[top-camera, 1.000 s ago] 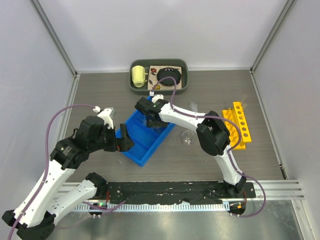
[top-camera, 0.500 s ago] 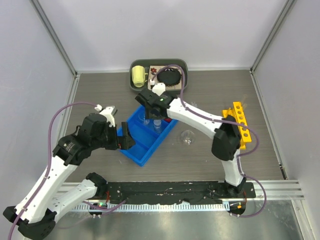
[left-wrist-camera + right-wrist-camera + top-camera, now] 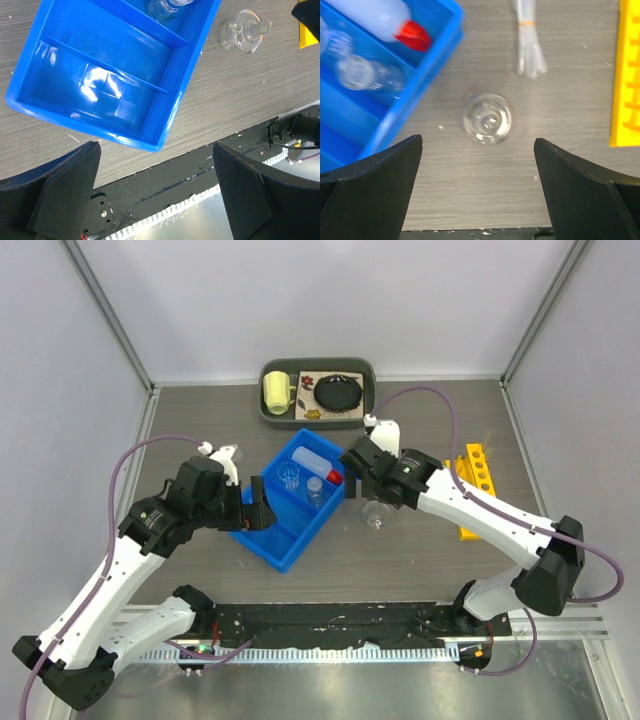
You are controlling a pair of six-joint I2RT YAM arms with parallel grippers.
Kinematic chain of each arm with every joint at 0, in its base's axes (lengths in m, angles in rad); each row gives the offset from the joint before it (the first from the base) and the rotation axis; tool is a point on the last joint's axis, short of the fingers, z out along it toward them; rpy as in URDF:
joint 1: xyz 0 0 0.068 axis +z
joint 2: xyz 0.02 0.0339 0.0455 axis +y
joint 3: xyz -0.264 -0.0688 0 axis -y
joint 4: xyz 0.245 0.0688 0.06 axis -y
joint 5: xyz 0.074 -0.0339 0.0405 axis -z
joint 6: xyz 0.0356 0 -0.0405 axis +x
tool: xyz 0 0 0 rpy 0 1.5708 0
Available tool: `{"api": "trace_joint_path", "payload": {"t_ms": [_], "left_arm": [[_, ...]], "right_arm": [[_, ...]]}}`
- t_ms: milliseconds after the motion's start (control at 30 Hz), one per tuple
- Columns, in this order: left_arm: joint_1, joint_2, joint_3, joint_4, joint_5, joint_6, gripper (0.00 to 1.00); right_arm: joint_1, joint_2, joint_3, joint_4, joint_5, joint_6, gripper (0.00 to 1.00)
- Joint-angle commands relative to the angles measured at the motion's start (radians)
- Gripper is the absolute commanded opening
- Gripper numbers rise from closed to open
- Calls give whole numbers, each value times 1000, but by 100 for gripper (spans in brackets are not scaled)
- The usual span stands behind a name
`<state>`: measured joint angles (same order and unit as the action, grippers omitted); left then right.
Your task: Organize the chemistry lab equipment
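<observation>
My right gripper is going to grab the round clear flask by its narrow neck next, so the flask's wide base stays free to rest in the bin (image 3: pixel 283 530).
A blue divided bin (image 3: pixel 283 530) holds a white red-capped squeeze bottle (image 3: pixel 312 466), a small beaker (image 3: pixel 289 476) and a small glass vessel (image 3: pixel 315 490). A round clear flask (image 3: pixel 375 515) stands on the table just right of the bin. My right gripper (image 3: pixel 372 483) hangs above it, open and empty; in the right wrist view the flask (image 3: pixel 487 119) sits ahead of the right gripper (image 3: pixel 479 185). A bundle of clear tubes (image 3: pixel 527 50) lies beyond. The yellow rack (image 3: pixel 478 488) is further right. My left gripper (image 3: pixel 255 508) is open at the bin's left side, holding nothing.
A dark green tray (image 3: pixel 366 416) against the back wall holds a yellow mug (image 3: pixel 276 392) and a black disc (image 3: pixel 337 393). The black base rail (image 3: pixel 330 622) runs along the near edge. In the left wrist view the bin (image 3: pixel 110 75) has two bare compartments.
My right gripper has pulled out of the bin, swung right to above the flask and opened wide. The bottle and glassware now show in the bin. The left arm has hardly moved.
</observation>
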<state>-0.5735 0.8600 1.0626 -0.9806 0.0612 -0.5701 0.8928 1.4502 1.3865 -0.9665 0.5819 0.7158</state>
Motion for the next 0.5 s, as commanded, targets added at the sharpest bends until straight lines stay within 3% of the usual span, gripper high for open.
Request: {"api": "trace_joint_path", "payload": {"t_ms": [0,467], "left_arm": [[6,22,39,56,-20,-17,100],[6,91,33,105,-44,-59,100]], "right_arm": [[-35,-108,-125,35,-2,-10,98],[-140,-120,-310,199,-157,-41,82]]}}
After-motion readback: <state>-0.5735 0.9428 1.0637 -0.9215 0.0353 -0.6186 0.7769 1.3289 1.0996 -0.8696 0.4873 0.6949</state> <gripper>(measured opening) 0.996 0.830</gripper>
